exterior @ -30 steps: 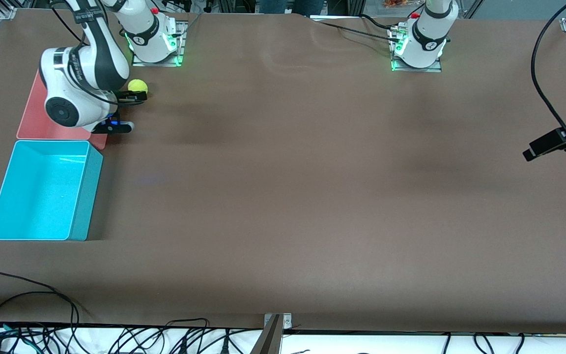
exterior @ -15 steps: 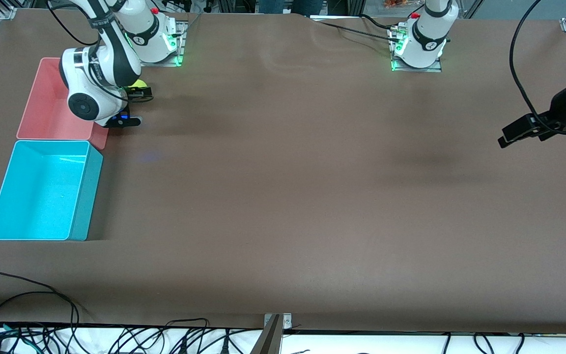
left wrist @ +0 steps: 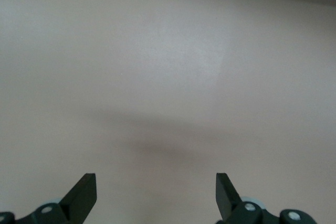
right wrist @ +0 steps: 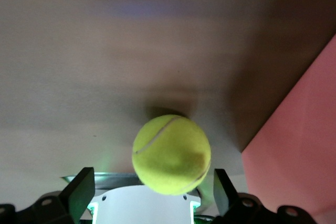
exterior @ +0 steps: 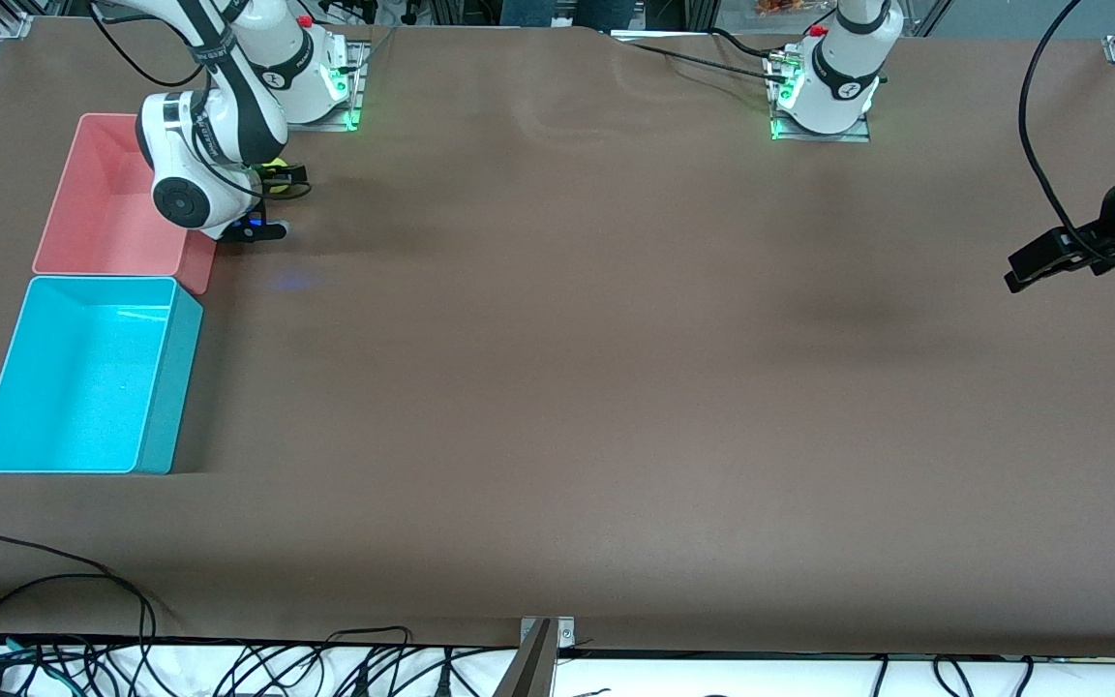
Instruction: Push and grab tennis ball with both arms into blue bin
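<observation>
I should next grab the fuzzy round sides of the tennis ball (exterior: 274,165) with my right gripper. Then it can go into the blue bin.
The tennis ball (right wrist: 171,154) lies on the brown table between the pink bin and the right arm's base. In the front view only a sliver of the ball (exterior: 274,165) shows under the right arm's wrist. My right gripper (right wrist: 152,190) is open, low over the table, with the ball between its spread fingertips and clear of both; it also shows in the front view (exterior: 279,179). The blue bin (exterior: 168,387) stands empty, nearer the front camera than the pink bin. My left gripper (exterior: 1022,276) is open and empty over bare table at the left arm's end; the left wrist view (left wrist: 155,192) shows only table.
The pink bin (exterior: 83,247) stands beside the ball and touches the blue bin; its wall shows in the right wrist view (right wrist: 294,156). The right arm's base (exterior: 301,73) is close to the ball. Cables (exterior: 83,600) run along the table's front edge.
The right arm has shifted toward its base, so its wrist now covers most of the ball. The left gripper swung in over the table, then back a little toward the table's end.
</observation>
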Tool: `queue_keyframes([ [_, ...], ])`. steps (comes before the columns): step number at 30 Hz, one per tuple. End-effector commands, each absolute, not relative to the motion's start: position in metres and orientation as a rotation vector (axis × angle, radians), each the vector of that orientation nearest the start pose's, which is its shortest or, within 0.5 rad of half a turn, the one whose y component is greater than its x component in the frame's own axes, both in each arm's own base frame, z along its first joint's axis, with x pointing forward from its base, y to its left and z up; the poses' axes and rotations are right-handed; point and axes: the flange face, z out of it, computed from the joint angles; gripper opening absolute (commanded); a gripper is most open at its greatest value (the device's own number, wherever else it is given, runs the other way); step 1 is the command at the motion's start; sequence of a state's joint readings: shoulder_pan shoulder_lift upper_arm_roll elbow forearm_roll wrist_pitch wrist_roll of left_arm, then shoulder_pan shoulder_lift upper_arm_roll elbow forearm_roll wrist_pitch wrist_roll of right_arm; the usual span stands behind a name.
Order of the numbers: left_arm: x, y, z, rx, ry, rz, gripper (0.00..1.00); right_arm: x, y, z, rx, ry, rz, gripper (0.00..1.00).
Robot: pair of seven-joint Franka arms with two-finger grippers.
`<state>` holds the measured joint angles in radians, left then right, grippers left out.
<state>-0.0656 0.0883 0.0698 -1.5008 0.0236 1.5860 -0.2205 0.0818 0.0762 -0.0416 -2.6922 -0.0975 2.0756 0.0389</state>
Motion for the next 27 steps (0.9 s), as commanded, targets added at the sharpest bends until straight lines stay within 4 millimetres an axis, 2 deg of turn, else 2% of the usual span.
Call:
queue_keyframes([
  [1,0.573,-0.014,0.611,-3.083,-0.236,0.008,1.00,0.312,0.002,0.158,-3.052,-0.163,1.114,1.00],
  [8,0.574,-0.015,0.608,-3.090,-0.084,0.021,1.00,0.308,0.000,0.148,-3.053,-0.184,1.137,1.00],
  [11,0.574,-0.015,0.607,-3.091,-0.056,0.024,1.00,0.305,-0.009,0.146,-3.045,-0.163,1.150,1.00],
  [20,0.575,-0.016,0.605,-3.090,0.006,0.030,1.00,0.307,-0.011,0.147,-3.045,-0.162,1.151,0.53],
  [23,0.575,-0.017,0.605,-3.090,0.008,0.033,1.00,0.313,-0.011,0.150,-3.053,-0.166,1.135,0.46],
  [27,0.575,-0.016,0.605,-3.090,0.006,0.033,1.00,0.328,-0.010,0.158,-3.074,-0.135,1.098,0.45],
])
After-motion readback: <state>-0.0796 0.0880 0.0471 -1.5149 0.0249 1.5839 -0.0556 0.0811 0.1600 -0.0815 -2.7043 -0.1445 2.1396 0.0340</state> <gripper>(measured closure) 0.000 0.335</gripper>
